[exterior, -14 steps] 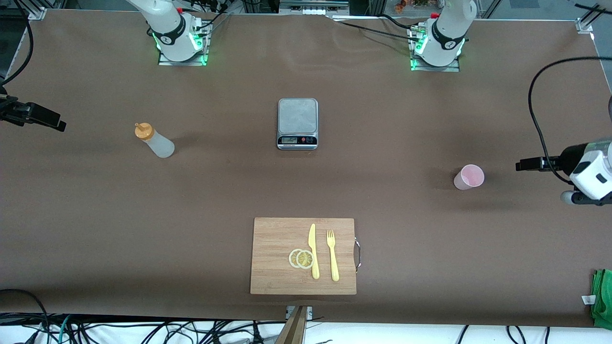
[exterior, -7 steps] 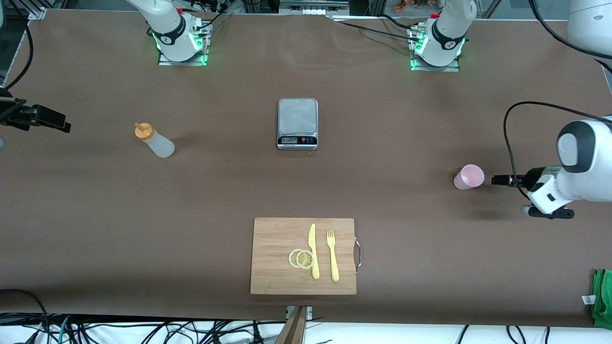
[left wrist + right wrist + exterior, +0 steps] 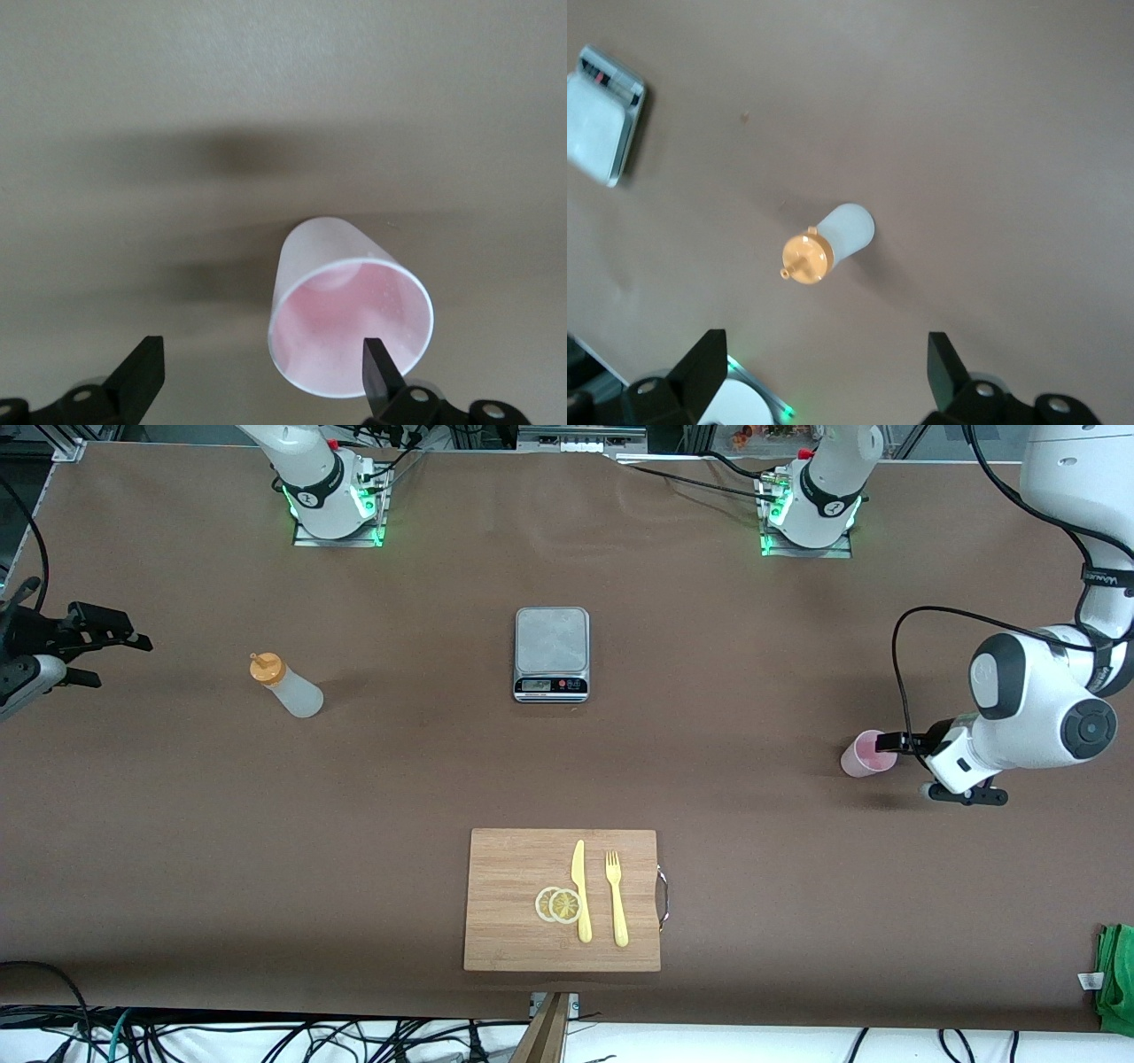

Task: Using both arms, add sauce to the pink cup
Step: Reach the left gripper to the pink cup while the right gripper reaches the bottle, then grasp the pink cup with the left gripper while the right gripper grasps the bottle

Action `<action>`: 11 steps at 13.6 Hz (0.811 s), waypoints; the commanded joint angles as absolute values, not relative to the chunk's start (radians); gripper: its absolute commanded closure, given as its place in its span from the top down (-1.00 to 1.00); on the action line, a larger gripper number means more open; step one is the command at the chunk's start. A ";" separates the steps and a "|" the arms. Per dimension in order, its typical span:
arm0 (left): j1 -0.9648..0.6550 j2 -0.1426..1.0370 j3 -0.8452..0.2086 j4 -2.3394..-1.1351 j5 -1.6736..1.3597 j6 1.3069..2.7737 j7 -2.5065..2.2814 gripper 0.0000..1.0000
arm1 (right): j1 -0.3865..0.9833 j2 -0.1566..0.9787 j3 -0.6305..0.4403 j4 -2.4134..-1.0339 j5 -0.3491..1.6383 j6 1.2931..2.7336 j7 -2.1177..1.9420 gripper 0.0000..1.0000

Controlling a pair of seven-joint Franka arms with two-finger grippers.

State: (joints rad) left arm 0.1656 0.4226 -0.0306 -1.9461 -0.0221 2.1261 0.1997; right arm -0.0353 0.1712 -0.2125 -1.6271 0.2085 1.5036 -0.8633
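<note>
The pink cup needs to go on the grey kitchen scale for the sauce, so next I should pick it up by its rim (image 3: 276,323) with my left gripper.
The sauce bottle (image 3: 285,686), translucent with an orange nozzle cap, stands upright toward the right arm's end of the table. It also shows in the right wrist view (image 3: 828,243). My right gripper (image 3: 115,657) is open and empty, over that end of the table and well apart from the bottle; it shows open in its wrist view (image 3: 824,367). The pink cup (image 3: 866,755) stands upright toward the left arm's end. My left gripper (image 3: 888,741) is open, low and right beside the cup. In the left wrist view (image 3: 261,376) one finger (image 3: 381,376) overlaps the cup's (image 3: 350,305) rim.
A grey kitchen scale (image 3: 551,654) sits mid-table between the arm bases, also in the right wrist view (image 3: 602,115). A wooden cutting board (image 3: 509,864) nearer the camera carries a yellow knife (image 3: 580,890), fork (image 3: 616,899) and lemon slices (image 3: 558,904). A green cloth (image 3: 1116,979) lies at the table's corner.
My left arm has swung in from the table's end until its gripper reaches the pink cup. My right gripper has shifted a little toward the bottle. Cup and bottle have not moved.
</note>
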 commanded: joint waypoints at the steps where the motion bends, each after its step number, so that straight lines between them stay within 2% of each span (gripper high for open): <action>1: 0.160 0.364 -0.026 -2.035 -0.012 2.193 0.193 0.71 | -0.089 0.153 -0.209 -1.722 0.291 1.529 -1.125 1.00; 2: 0.160 0.364 -0.026 -2.043 -0.012 2.206 0.193 0.53 | -0.104 0.155 -0.210 -1.758 0.317 1.540 -1.209 1.00; 5: 0.158 0.370 -0.026 -2.046 -0.012 2.209 0.193 -0.52 | -0.194 0.222 -0.213 -1.805 0.415 1.540 -1.443 1.00; 7: 0.158 0.380 -0.026 -2.046 -0.012 2.227 0.193 -0.97 | -0.251 0.296 -0.221 -1.827 0.503 1.542 -1.668 1.00; 11: 0.143 0.376 -0.029 -2.010 -0.014 2.212 0.138 -1.00 | -0.296 0.423 -0.244 -1.876 0.653 1.539 -2.027 1.00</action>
